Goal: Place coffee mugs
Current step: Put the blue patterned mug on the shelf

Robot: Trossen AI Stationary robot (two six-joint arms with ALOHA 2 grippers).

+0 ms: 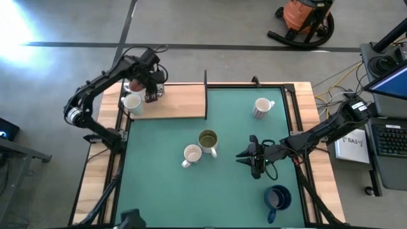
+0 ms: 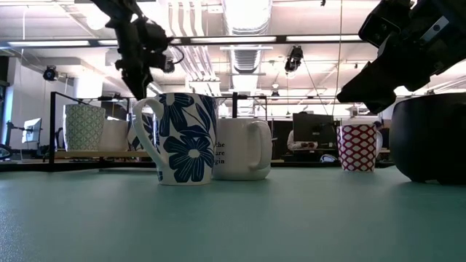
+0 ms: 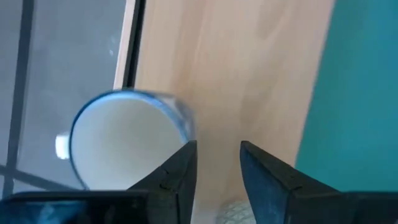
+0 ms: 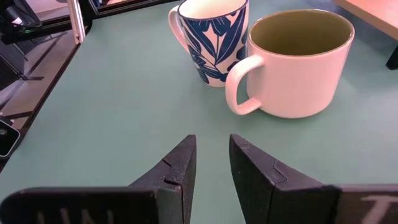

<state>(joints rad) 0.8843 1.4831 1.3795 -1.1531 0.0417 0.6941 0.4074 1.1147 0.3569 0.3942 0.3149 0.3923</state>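
Note:
My left gripper grabs the blue-flowered white mug by its rim [image 1: 193, 145] next, to place it on the wooden board [image 1: 181, 102] with the others.
Several mugs show. On the green mat stand a blue-flowered white mug [image 1: 191, 154] [image 4: 214, 37], a cream mug with an olive inside [image 1: 208, 140] [image 4: 298, 62], a red-patterned mug [image 1: 262, 107] [image 2: 359, 147] and a dark blue mug [image 1: 277, 197]. On the wooden board [image 1: 181, 102] stand a white mug [image 1: 131, 102] and a pinkish one [image 1: 135, 84]. My left gripper [image 1: 151, 93] [image 3: 217, 165] hovers open above the board, beside a blue-rimmed mug [image 3: 127, 140]. My right gripper [image 1: 245, 154] [image 4: 211, 155] is open, low over the mat, to the right of the cream mug.
The board lies at the mat's far left corner, with a dark upright post [image 1: 205, 79] at its right end. Black frame rails [image 1: 294, 108] run along the mat's sides. Bare mat [image 1: 159, 191] lies toward the near left. Off the table stand a laptop [image 1: 389, 137] and an orange vacuum [image 1: 305, 19].

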